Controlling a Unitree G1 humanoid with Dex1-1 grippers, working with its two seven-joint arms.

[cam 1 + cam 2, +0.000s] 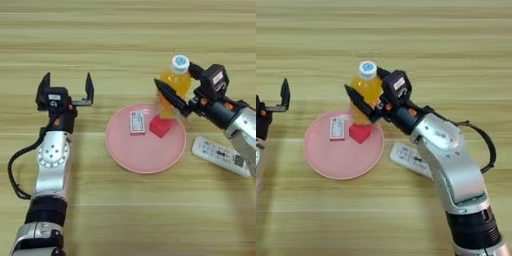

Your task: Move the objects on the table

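Observation:
The orange juice bottle's base hangs over the far rim of the pink plate, so my right gripper keeps hold of the bottle for now. It should go about 8 cm down and about 6 cm across, toward the middle of the plate, before it lets go.
My right gripper [174, 75] is shut on the small orange juice bottle [176, 89], which has a white cap. It holds the bottle upright over the far right rim of the round pink plate [145, 164]. The bottle's base hangs clear above the plate. A small red cube [160, 127] lies on the plate just in front of the bottle. The white remote [220, 156] lies flat on the table right of the plate, under my right forearm. My left gripper [67, 84] stands open left of the plate, holding nothing.
A small white box with a red patch [136, 122] lies on the plate left of the cube. The wooden table [125, 35] stretches beyond all of this. A black cable [487, 145] loops beside my right arm.

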